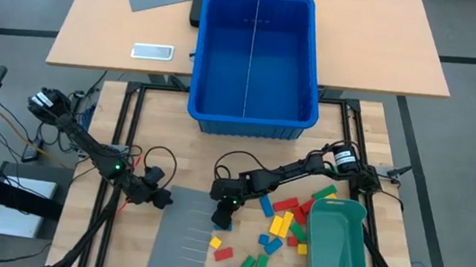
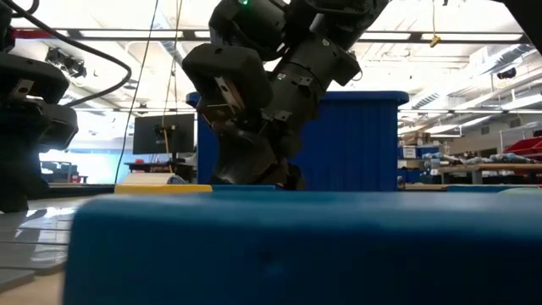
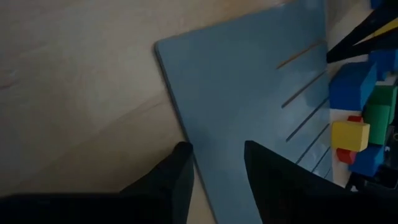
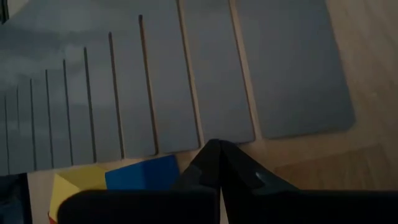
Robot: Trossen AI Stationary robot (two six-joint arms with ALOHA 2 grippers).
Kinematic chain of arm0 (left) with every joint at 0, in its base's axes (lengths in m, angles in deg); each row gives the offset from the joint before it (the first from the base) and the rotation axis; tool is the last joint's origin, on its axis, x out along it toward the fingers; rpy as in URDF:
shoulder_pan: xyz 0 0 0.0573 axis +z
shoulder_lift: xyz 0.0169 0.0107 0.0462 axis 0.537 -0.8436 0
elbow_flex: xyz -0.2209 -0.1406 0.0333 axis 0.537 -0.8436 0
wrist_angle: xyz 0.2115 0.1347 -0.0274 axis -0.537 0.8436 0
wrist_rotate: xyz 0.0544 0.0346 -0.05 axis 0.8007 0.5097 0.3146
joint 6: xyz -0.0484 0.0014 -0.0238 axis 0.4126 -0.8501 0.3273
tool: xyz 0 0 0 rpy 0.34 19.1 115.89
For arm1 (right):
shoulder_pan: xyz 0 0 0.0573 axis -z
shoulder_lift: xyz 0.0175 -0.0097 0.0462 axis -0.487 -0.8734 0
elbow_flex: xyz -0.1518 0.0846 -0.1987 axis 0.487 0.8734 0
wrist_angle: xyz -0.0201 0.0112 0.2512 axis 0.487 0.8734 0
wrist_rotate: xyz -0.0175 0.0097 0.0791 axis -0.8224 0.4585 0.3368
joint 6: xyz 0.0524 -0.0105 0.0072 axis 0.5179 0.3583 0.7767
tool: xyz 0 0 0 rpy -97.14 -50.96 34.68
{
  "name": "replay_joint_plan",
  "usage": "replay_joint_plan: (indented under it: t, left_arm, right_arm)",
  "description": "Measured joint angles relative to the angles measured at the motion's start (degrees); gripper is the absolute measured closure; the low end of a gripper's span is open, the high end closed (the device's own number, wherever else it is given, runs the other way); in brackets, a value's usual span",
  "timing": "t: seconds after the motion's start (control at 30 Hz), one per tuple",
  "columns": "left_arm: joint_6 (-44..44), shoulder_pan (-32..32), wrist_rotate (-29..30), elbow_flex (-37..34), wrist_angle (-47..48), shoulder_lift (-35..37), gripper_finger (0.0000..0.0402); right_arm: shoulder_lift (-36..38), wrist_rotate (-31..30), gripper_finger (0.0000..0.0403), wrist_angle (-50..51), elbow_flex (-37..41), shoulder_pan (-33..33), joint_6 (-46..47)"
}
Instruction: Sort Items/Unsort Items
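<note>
My left gripper grabs the sheet by its plain edge beside the wood next, since blocks crowd the slotted side of the grey sheet.
Small red, yellow, green and blue blocks (image 1: 277, 227) lie scattered on the table between a grey slotted sheet (image 1: 180, 233) and a teal tray (image 1: 337, 244). My right gripper (image 1: 223, 218) is shut and points down at the sheet's slotted edge (image 4: 186, 140). A blue block (image 4: 143, 173) and a yellow block (image 4: 74, 183) lie right beside it. My left gripper (image 1: 162, 199) is open at the sheet's far left corner. One of its fingers (image 3: 177, 180) is over the wood and the other over the sheet (image 3: 249, 93). My right gripper's shut tips (image 4: 217, 152) stand at the sheet's edge next to the blue block; I cannot tell whether they touch either. My left gripper's fingers stand either side of the sheet's left edge (image 3: 186, 140); I cannot tell whether they touch it.
A large blue bin (image 1: 256, 61) stands at the far side, behind both arms. The teal tray sits at the near right. In the low view a blue block (image 2: 296, 246) fills the foreground. Bare wood lies left of the sheet.
</note>
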Motion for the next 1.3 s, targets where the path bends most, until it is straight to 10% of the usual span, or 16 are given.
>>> replay_joint_plan:
  t: [1.07, 1.3]
  left_arm:
    - [-10.8, 0.2, 2.1, 0.9, 2.9, 10.0, 0.0262]
    - [-12.0, 0.1, 1.2, 2.1, -10.0, 12.2, 0.0282]
  right_arm:
    - [0.0, 0.2, 0.0399, 0.4, 0.2, 0.0, -3.1]
    - [-0.2, -1.0, 0.04, -1.2, -0.1, 0.1, -4.6]
